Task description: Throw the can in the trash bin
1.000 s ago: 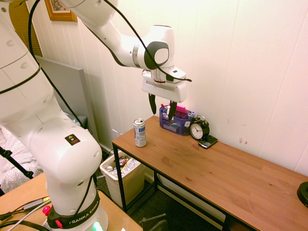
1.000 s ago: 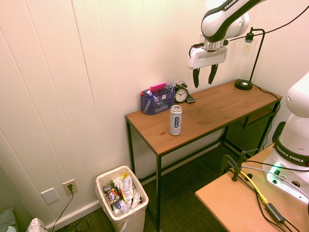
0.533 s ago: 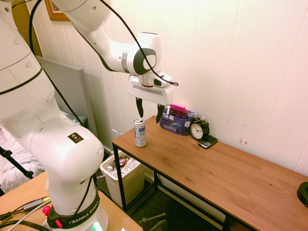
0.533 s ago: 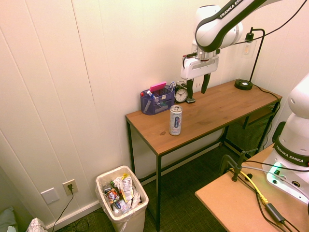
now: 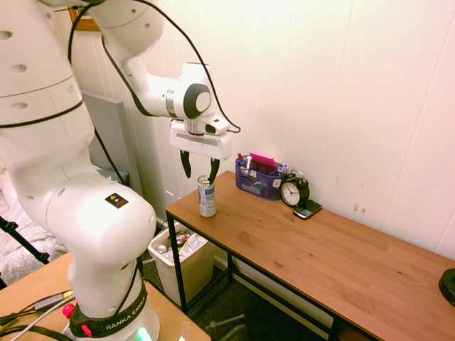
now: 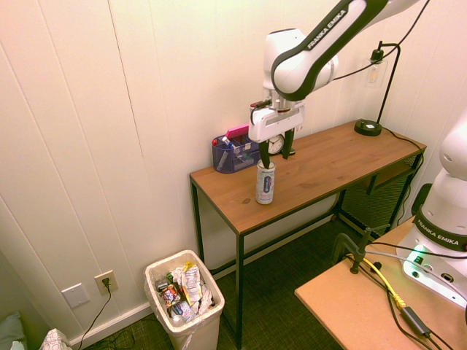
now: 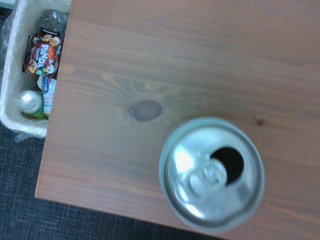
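Note:
My gripper isn't ready to close yet: its fingers are up at the can's top rim, above its silver-white side. It needs to move down first, then close on the can.
The can point(image 5: 206, 197), slim and silver-white with pale blue print, stands upright near the end of the wooden table point(image 5: 320, 249). My gripper point(image 5: 199, 170) hangs open just above it, one finger on each side of the can's top, holding nothing. From the other side the can point(image 6: 265, 183) sits right under the gripper point(image 6: 275, 154). The wrist view looks straight down on the can's opened metal top point(image 7: 212, 173). The trash bin point(image 6: 184, 300), beige with a white liner and full of mixed rubbish, stands on the floor beside the table's end; the trash bin point(image 5: 178, 257) is partly hidden by the table.
A blue translucent organiser point(image 5: 261, 177) with pens, a black alarm clock point(image 5: 294, 191) and a small dark device point(image 5: 307, 209) line the wall behind the can. A black lamp base point(image 6: 367, 128) stands at the table's far end. The wall runs close behind.
The arm has swung along the table from above the organiser and clock to the can and has come down, its open fingers now at the can's top. The can has not moved.

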Controlling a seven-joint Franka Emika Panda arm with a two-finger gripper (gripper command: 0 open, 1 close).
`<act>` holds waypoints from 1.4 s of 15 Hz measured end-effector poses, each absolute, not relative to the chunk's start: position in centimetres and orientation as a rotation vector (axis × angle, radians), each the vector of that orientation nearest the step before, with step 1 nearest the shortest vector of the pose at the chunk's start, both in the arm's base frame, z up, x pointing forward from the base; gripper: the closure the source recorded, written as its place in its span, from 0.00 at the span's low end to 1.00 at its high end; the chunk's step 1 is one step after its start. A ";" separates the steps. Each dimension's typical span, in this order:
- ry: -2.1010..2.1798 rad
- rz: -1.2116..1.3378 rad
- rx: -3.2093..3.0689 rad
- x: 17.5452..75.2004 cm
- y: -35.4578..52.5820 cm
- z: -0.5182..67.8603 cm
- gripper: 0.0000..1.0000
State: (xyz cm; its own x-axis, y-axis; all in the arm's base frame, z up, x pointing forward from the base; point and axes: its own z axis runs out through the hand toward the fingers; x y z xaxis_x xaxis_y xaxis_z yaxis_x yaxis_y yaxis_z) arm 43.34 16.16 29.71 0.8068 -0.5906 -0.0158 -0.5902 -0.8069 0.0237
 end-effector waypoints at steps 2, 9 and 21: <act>-1.004 -0.053 2.948 46.4 16.6 28.3 0.00; -1.042 -0.153 2.898 47.6 16.2 26.3 0.00; -1.016 -0.186 2.905 46.7 16.9 25.0 1.00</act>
State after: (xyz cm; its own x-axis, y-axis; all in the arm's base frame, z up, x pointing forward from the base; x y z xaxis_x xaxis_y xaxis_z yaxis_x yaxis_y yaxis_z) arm 46.71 16.93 25.02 0.7757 -0.6240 -0.0944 -0.6169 -0.7813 0.0953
